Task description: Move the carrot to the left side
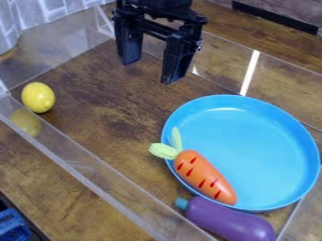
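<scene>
My gripper grips the carrot by its orange body [204,176] next, to move it to the left side.
The carrot [201,174] is small and orange with red grooves and a pale green top pointing up-left. It lies on the left rim of the blue plate [270,141], partly inside it, at the lower right. My gripper [152,61] hangs at the top centre, pointing down, well above and behind the carrot. Its two black fingers [178,61] stand open and apart with nothing between them.
A yellow lemon [38,96] rests at the left on the wooden table [113,113]. A purple eggplant [227,224] lies at the bottom edge, just below the plate. Clear plastic walls [75,155] border the left and front of the work area.
</scene>
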Motion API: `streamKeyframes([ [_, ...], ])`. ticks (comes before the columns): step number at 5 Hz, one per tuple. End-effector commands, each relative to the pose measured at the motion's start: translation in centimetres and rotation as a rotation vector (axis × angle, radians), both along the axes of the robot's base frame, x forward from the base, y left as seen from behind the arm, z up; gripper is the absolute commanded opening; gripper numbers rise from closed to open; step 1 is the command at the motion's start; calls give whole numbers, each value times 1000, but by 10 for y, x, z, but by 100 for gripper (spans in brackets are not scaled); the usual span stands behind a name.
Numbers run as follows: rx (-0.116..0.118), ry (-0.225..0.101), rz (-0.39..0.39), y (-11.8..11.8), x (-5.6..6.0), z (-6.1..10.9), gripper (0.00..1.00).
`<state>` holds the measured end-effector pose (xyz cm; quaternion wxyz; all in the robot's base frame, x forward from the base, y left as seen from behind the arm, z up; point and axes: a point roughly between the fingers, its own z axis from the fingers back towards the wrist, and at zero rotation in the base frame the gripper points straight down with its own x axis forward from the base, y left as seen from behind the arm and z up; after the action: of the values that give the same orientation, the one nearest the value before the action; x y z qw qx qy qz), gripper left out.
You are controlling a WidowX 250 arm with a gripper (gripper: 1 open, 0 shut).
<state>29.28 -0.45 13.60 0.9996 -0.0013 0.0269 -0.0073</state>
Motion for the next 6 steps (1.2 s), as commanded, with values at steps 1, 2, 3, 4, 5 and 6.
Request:
streamKeyframes([
  [1, -1, 15, -17, -3, -7, -11, 100],
  [2, -3, 27, -72, -13, -11, -22, 100],
  [3, -4, 21, -261, -33, -12, -32, 100],
  [4, 8, 16, -440, -50, -11, -51, 100],
  [5, 24, 2, -594, -65, -17, -65, 100],
  [6, 36, -4, -617, -75, -8, -71, 100],
])
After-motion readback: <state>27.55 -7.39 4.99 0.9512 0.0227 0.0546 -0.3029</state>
